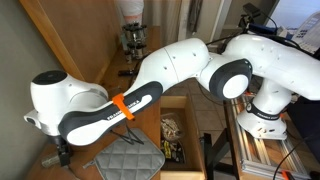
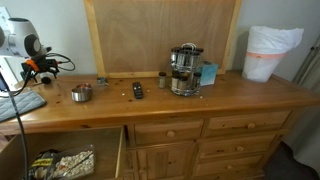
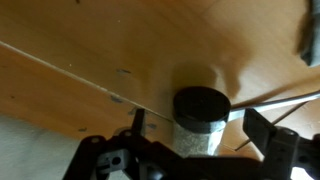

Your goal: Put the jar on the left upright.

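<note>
The jar's dark cap has my fingers along its sides in the wrist view. It is time for my gripper to close on the jar.
In the wrist view the jar (image 3: 200, 108), slim with a speckled grey-silver body and a dark cap, sits between my gripper's (image 3: 200, 128) two fingers. The capped end points away from the wrist, towards the wooden surface. There is a gap between the jar and each finger, so the gripper is open around it. The jar is lying on its side. In an exterior view the gripper (image 1: 60, 152) hangs low at the far left beside the grey quilted pad (image 1: 125, 157), and the jar can be seen at its fingers. In an exterior view the arm (image 2: 22, 50) is at the left edge.
On the wooden dresser top (image 2: 240, 95) stand a spice rack (image 2: 183, 68), a blue box (image 2: 208, 73), a white bin (image 2: 270, 50), a black remote (image 2: 137, 90) and a short round jar (image 2: 81, 93). A drawer (image 2: 60, 165) with items in it stands open below.
</note>
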### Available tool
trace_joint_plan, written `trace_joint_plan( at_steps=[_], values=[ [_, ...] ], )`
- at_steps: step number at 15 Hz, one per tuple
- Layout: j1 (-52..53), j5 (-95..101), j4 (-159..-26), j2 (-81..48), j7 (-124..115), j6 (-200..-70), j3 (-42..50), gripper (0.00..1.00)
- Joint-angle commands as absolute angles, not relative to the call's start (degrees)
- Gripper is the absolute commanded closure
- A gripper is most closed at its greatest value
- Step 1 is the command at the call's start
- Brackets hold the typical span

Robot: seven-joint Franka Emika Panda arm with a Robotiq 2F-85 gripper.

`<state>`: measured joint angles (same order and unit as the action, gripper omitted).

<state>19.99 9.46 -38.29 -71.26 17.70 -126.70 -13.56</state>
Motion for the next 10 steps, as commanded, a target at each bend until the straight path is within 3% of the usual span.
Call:
trace_joint_plan(
  at_steps=[1,7,9,10],
  values=[
    [19.90,8.20,-34.11,-73.95,19.23,-126.95,-15.27,0.21],
    [20.02,8.82,-34.53,-71.38,15.62,-122.43,-14.31,0.64],
    [19.57,8.31,-34.45,-70.75,14.70,-120.74,-14.78,0.76],
    [19.33,8.06,-34.49,-70.33,14.24,-119.91,-15.05,0.77]
  ],
)
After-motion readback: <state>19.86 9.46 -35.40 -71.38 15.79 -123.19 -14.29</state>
